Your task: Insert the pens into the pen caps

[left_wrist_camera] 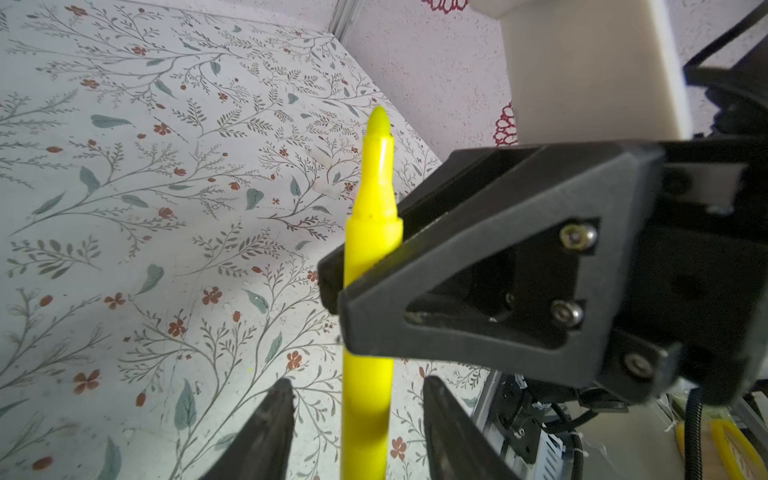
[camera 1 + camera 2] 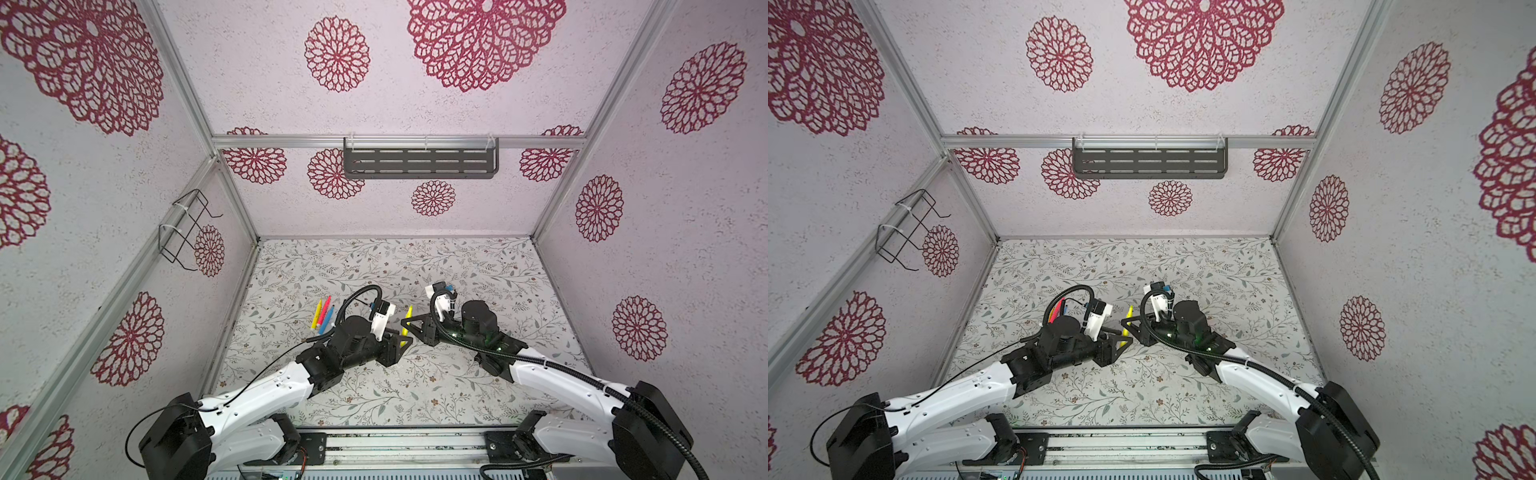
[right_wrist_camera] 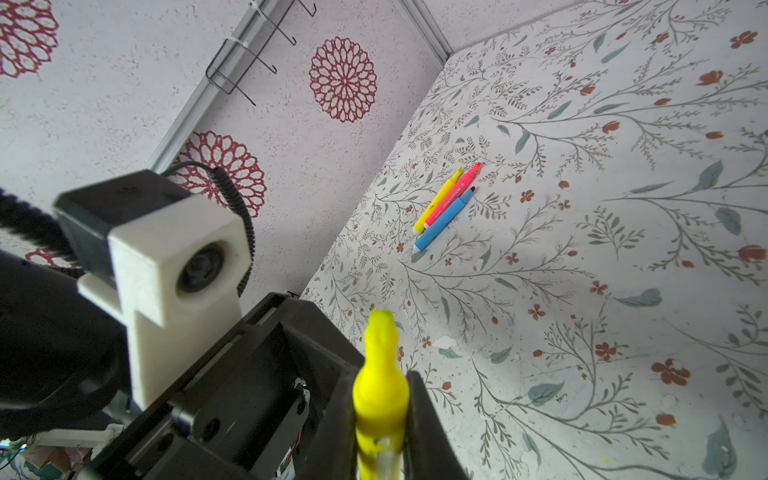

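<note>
I next need to grab the pen's lower end with my left gripper, so the pen's tip stays free and the yellow pen (image 1: 376, 199) can go into its pen cap.
A yellow pen (image 1: 376, 199) is held above the table where the two grippers meet, and shows in both top views (image 2: 408, 319) (image 2: 1128, 316). My right gripper (image 3: 380, 378) is shut on its barrel, with the tip sticking out past the fingers. My left gripper (image 1: 357, 382) is open around the pen's lower end, with a gap on each side. Three more pens lie side by side at the left: yellow (image 3: 438, 199), red-pink (image 3: 455, 193) and blue (image 3: 442, 222). I cannot make out the pen caps for certain.
Two small pale pieces (image 1: 326, 189) lie on the flowered table (image 2: 415, 395) behind the held pen. A wire rack (image 2: 187, 228) hangs on the left wall and a dark shelf (image 2: 419, 162) on the back wall. The arms' bases stand along the front edge.
</note>
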